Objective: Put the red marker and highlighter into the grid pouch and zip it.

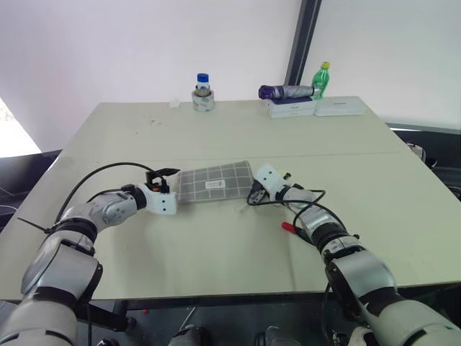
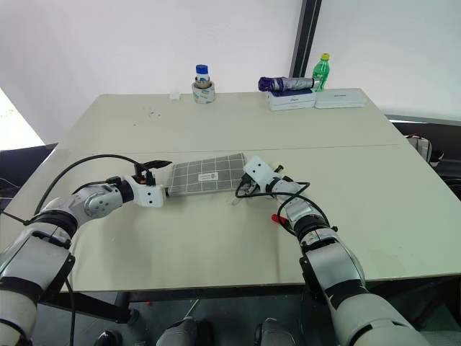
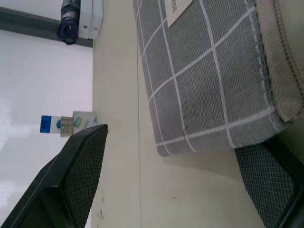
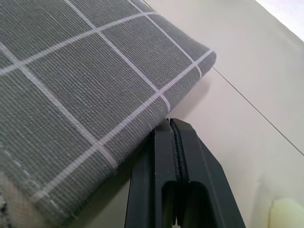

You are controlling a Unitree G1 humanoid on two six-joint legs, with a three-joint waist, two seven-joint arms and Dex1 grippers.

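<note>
The left gripper pinches the pouch by its zippered end corner (image 1: 178, 201) next, where the pouch's cloth edge stands up. The pouch's wide grid side is flat and smooth.
The grey grid pouch (image 1: 215, 184) lies flat mid-table, white label up. My left gripper (image 1: 164, 180) is open at the pouch's left end; in the left wrist view its fingers (image 3: 80, 166) stand wide apart with the pouch corner (image 3: 213, 95) between and ahead of them. My right gripper (image 1: 252, 196) is shut at the pouch's right end, its fingertips (image 4: 172, 130) against the fabric edge with nothing seen between them. The red marker's red end (image 1: 289, 227) pokes out beside my right forearm, the rest hidden. A pale yellow bit, apparently the highlighter (image 4: 286, 212), lies by my right wrist.
At the table's far edge stand a tape roll with a blue-capped jar on it (image 1: 203, 97), a folded purple umbrella (image 1: 284, 91) on a white box (image 1: 292, 108), a green bottle (image 1: 321, 81) and another white box (image 1: 340, 106).
</note>
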